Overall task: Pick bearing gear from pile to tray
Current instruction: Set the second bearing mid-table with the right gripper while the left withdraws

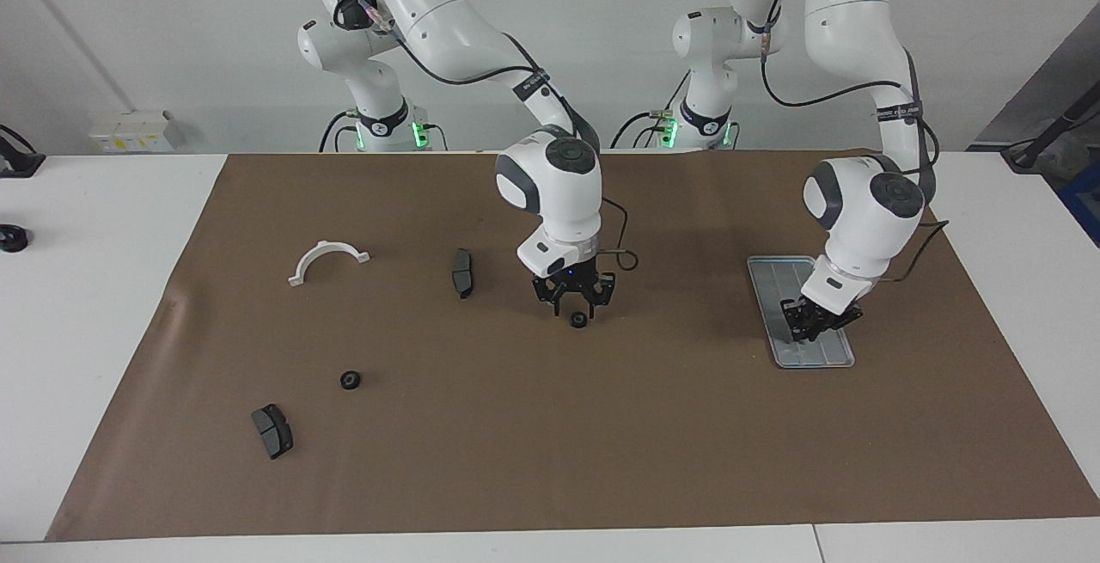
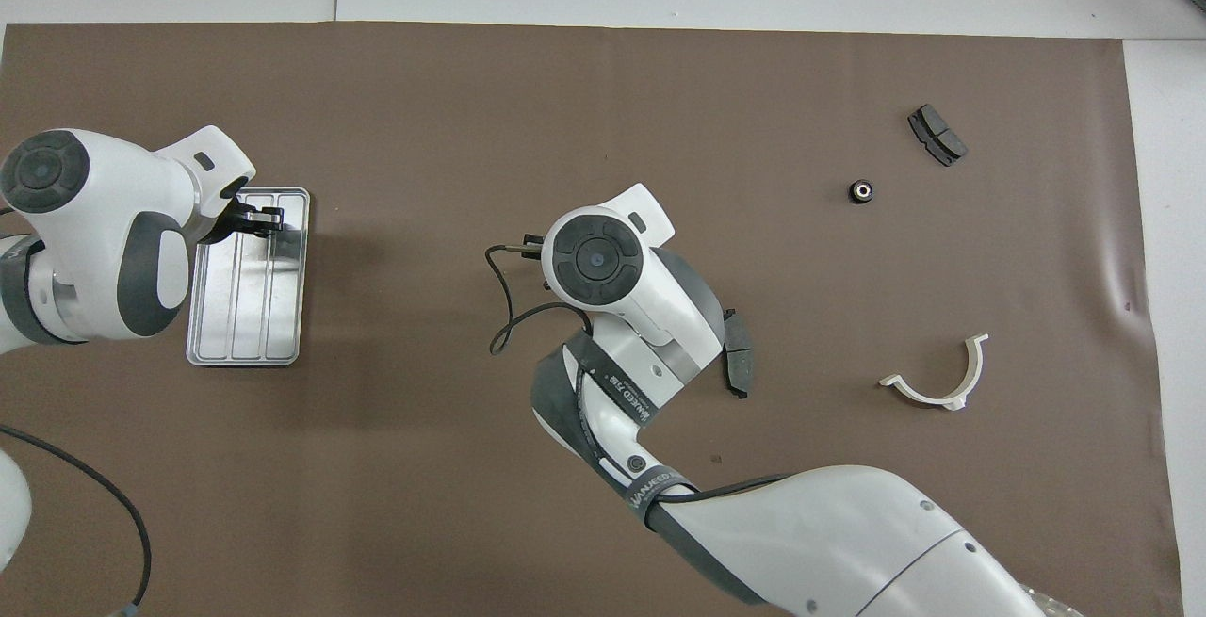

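Note:
In the overhead view, my left gripper's fingers are low over the silver tray [image 2: 245, 316], inside the tray's rim, so it is time to open now.
My right gripper [image 1: 577, 312] is low over the middle of the brown mat, its fingertips open just above a small black bearing gear [image 1: 578, 320]. In the overhead view its own wrist hides the gripper and that gear. A second black bearing gear [image 1: 350, 381] [image 2: 860, 191] lies loose toward the right arm's end. The silver grooved tray [image 1: 778, 271] [image 2: 245, 316] lies toward the left arm's end. My left gripper [image 1: 812, 322] [image 2: 256, 219] is low over the tray's part farther from the robots. No gear shows in the tray.
Two dark brake pads lie on the mat: one [image 1: 463, 272] [image 2: 738, 363] beside the right gripper, one [image 1: 272, 431] [image 2: 937, 135] farther from the robots than the loose gear. A white half-ring bracket [image 1: 327, 260] [image 2: 937, 381] lies nearer to the robots.

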Available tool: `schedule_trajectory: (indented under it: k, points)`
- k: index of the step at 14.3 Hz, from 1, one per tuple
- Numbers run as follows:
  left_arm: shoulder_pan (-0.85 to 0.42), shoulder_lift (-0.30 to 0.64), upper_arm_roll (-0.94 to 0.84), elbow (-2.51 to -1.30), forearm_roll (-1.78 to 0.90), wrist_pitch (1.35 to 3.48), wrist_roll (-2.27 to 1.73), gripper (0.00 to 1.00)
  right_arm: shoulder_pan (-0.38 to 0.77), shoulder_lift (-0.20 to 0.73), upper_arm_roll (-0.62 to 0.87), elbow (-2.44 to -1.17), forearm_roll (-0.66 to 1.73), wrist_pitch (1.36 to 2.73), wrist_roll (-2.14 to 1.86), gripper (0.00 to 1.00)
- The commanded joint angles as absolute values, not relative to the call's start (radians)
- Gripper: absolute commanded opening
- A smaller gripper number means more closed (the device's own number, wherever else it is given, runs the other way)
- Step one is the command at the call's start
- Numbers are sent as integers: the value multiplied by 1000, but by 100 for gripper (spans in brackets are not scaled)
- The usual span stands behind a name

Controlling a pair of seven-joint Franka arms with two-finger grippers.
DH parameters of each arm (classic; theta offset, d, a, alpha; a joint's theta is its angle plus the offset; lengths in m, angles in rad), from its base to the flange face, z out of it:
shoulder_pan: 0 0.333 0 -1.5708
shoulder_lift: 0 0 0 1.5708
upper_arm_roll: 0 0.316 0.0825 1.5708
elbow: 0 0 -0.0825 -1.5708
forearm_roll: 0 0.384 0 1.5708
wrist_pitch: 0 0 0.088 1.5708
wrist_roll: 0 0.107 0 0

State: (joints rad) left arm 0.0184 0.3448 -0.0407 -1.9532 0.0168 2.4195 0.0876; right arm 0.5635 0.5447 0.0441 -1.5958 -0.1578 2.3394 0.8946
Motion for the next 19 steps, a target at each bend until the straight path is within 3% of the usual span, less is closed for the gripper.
schedule_trajectory:
  k: [1,2,3,4,8,11,16,19]
  points:
    - [20,345,-46,-1954,25,2431,100,22,493,460,54,-1609,-181,2266,830,100]
    - [20,344,-46,-1951,25,2428,100,29,464,439,54,-1608,-179,2234,762,100]
    - [20,341,-46,-1951,25,2422,100,52,431,422,55,-1608,-176,2212,697,100]
    - [18,336,-46,-1948,25,2412,100,69,399,411,55,-1608,-175,2194,627,100]
    - [9,267,-46,-1947,25,2353,94,84,258,408,61,-1603,-135,2146,318,100]
    - [-58,212,-41,-1919,25,2248,72,84,158,423,60,-1612,-80,2163,71,100]
    - [-253,225,-40,-1876,57,2207,-190,80,39,512,61,-1626,-77,2272,-124,100]
    - [-357,274,-40,-1827,77,2212,-320,80,31,520,61,-1692,-60,2353,-137,100]
